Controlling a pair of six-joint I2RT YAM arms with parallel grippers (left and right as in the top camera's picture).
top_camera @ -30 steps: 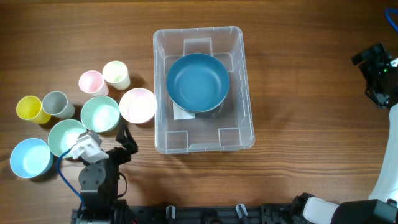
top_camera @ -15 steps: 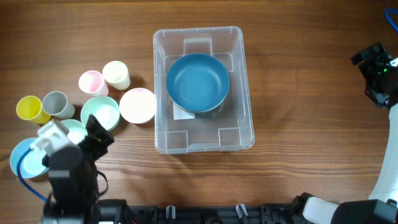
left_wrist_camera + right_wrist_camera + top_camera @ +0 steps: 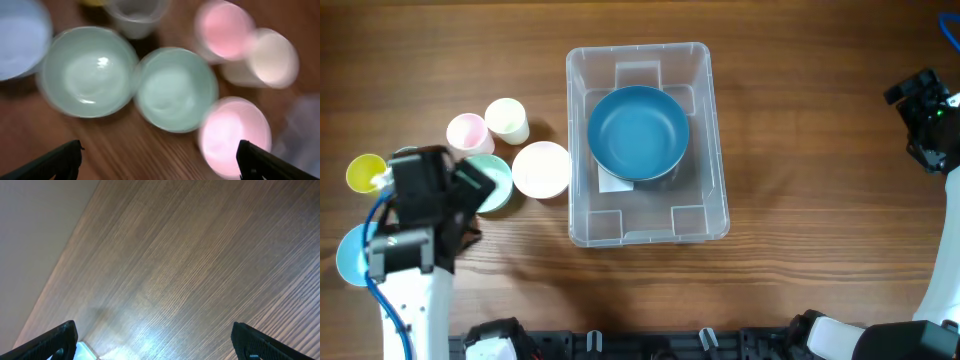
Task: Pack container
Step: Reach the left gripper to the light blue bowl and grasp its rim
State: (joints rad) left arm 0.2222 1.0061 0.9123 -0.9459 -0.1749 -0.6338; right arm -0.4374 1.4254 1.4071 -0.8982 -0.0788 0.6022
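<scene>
The light blue bowl should next be grabbed by its rim (image 3: 356, 268) with my left gripper, to pack it into the container (image 3: 718, 150). The bowl's base stays free that way.
The clear container (image 3: 718, 150) stands mid-table with a dark blue bowl (image 3: 638, 132) inside it, over the white label. My left gripper (image 3: 470, 185) hovers above the cluster of bowls and cups left of the container. In the left wrist view it (image 3: 157, 162) is open and empty, above two mint bowls (image 3: 89, 71) (image 3: 175, 89) and a pink bowl (image 3: 235, 135). My right gripper (image 3: 925, 120) is at the far right edge. It (image 3: 157, 340) is open and empty over bare wood.
A pink cup (image 3: 466, 131), a cream cup (image 3: 506, 119), a yellow cup (image 3: 364, 172) and a light blue bowl (image 3: 350, 255) lie around the left arm. A grey cup (image 3: 135, 12) shows in the left wrist view. The pink bowl (image 3: 541, 169) sits close to the container's left wall.
My left arm has moved from the table's front edge back and left, and now hangs over the mint bowls. The right arm has not moved.
</scene>
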